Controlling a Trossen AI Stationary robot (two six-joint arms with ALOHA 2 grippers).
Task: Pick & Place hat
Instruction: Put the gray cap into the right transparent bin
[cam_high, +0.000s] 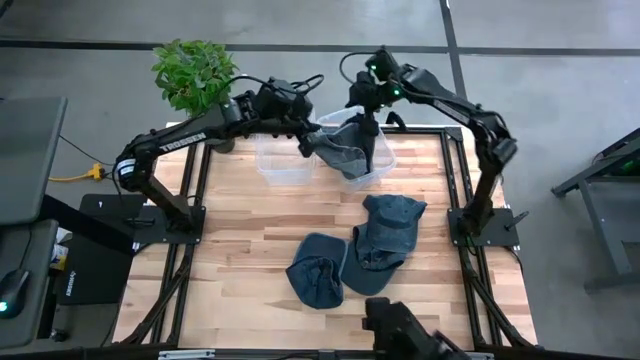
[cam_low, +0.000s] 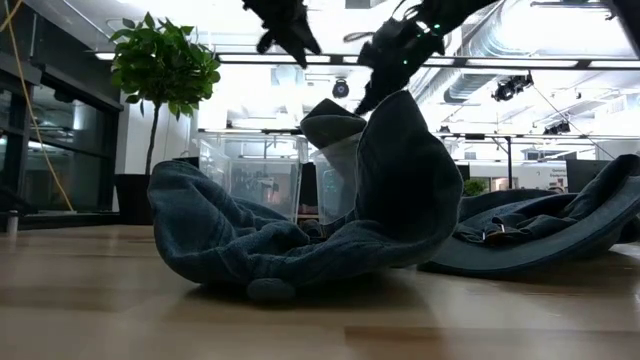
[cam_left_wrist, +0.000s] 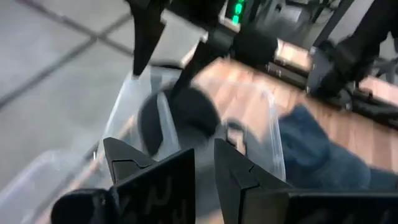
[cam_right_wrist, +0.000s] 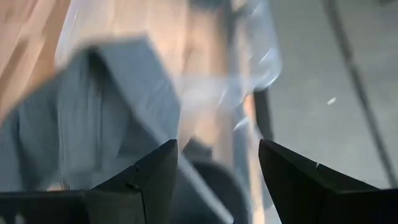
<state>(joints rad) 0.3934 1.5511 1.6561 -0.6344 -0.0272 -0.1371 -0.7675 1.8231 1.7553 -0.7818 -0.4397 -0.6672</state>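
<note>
The gray hat will settle in the clear bin, so my right gripper will next grab the hat by its cloth edge.
A gray hat (cam_high: 345, 152) lies crumpled in a clear plastic bin (cam_high: 382, 165) at the table's far side, part of it draped over the bin's wall. It is dark in the left wrist view (cam_left_wrist: 186, 115) and gray in the right wrist view (cam_right_wrist: 93, 118). My right gripper (cam_high: 368, 125) hangs just above it, fingers part open (cam_right_wrist: 217, 162). My left gripper (cam_high: 305, 138) hovers beside the hat's left edge, above a second clear bin (cam_high: 283, 165). Its fingers stand a narrow gap apart (cam_left_wrist: 204, 155) with nothing between them.
Two blue denim hats lie on the wooden table, one right of centre (cam_high: 390, 228) and one nearer the front edge (cam_high: 318, 268); the latter fills the low view (cam_low: 330, 220). A potted plant (cam_high: 193, 72) stands beyond the far left corner. Bare wood spreads across the table's left half.
</note>
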